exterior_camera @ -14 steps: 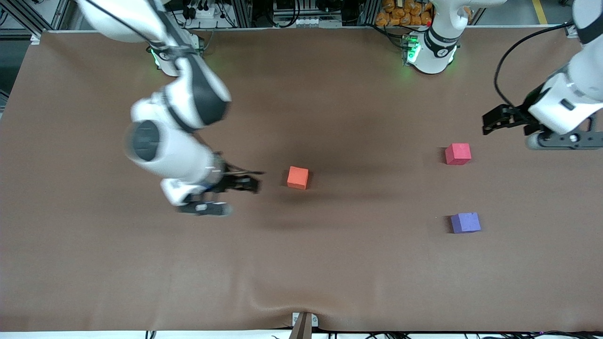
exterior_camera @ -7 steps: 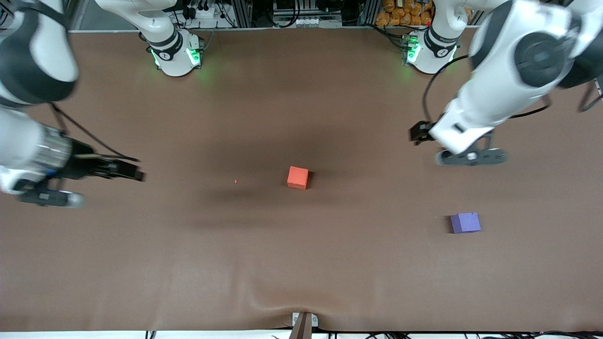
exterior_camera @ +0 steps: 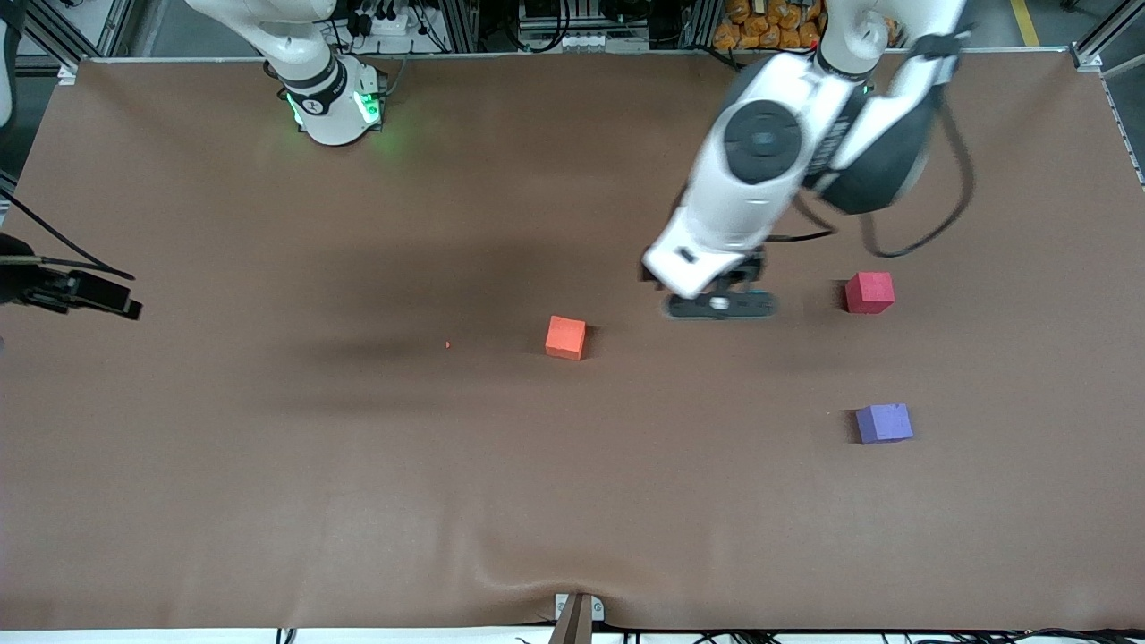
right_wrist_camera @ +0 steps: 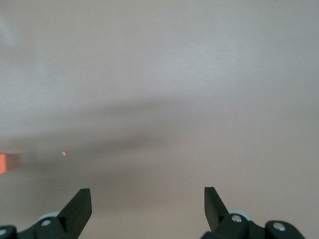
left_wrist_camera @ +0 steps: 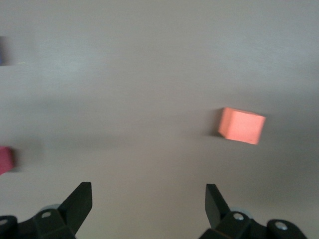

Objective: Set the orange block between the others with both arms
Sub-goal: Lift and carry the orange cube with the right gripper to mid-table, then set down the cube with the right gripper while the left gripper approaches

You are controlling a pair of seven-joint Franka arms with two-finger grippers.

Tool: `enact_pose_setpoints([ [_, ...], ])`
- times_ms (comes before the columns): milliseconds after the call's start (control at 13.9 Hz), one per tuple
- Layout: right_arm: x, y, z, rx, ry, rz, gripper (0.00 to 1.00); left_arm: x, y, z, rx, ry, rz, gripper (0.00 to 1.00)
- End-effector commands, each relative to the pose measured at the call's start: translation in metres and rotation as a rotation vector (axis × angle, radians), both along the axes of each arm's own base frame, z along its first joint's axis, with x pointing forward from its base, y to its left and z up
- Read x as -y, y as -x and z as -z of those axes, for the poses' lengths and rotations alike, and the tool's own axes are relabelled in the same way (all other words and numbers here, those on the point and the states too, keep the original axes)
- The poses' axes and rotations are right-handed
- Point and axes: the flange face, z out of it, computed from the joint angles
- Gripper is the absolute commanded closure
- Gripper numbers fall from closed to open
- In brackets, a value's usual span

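Note:
I will next pick up the orange block (exterior_camera: 565,337) by its opposite sides with my left gripper, to place it between the red and purple cubes.
The orange block (exterior_camera: 565,337) lies near the middle of the table. The others lie toward the left arm's end: the pinkish-red cube (exterior_camera: 869,292), and the purple cube (exterior_camera: 884,423) nearer the front camera. The left arm (exterior_camera: 760,161) reaches over the table between the orange block and the red cube. My left gripper (left_wrist_camera: 148,201) is open and empty, with the orange block (left_wrist_camera: 241,126) ahead of it and apart from it. My right gripper (exterior_camera: 121,304) hangs at the right arm's end of the table. It is open and empty (right_wrist_camera: 147,204).
A tiny orange speck (exterior_camera: 447,343) lies on the brown table cover (exterior_camera: 358,492), beside the orange block toward the right arm's end. The cover has a wrinkle (exterior_camera: 501,572) at the front edge. The two arm bases (exterior_camera: 335,107) stand along the edge farthest from the camera.
The left arm has swung from its end of the table toward the middle. The right arm has drawn away from the orange block to its own end. The blocks have not moved.

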Motion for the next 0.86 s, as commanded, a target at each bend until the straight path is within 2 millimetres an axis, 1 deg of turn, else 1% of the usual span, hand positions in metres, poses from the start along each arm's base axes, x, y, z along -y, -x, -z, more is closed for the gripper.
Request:
enact_pose_setpoints([
  [0, 0.0, 0.015, 0.0, -0.044, 0.032, -0.02, 0.0, 0.062, -0.01, 0.032, 0.021, 0.028, 0.041, 0.0],
  [144, -0.005, 0.028, 0.002, -0.081, 0.03, -0.015, 0.0, 0.082, -0.016, 0.062, 0.06, 0.065, 0.065, 0.0],
  [216, -0.01, 0.033, 0.001, -0.086, 0.029, -0.021, 0.0, 0.094, -0.013, 0.079, 0.069, 0.071, 0.079, 0.0],
  [360, -0.024, 0.04, 0.004, -0.104, 0.027, -0.035, 0.0, 0.115, -0.006, 0.106, 0.092, 0.084, 0.103, 0.0],
  [432, -0.026, 0.042, 0.004, -0.116, 0.028, -0.025, 0.0, 0.118, -0.005, 0.119, 0.088, 0.081, 0.107, 0.0],
  [648, -0.028, 0.048, -0.001, -0.13, 0.029, -0.019, 0.0, 0.132, 0.004, 0.145, 0.079, 0.078, 0.127, 0.0],
  [792, -0.037, 0.05, -0.012, -0.101, 0.035, -0.035, 0.0, 0.141, 0.01, 0.166, 0.077, 0.078, 0.139, 0.0],
])
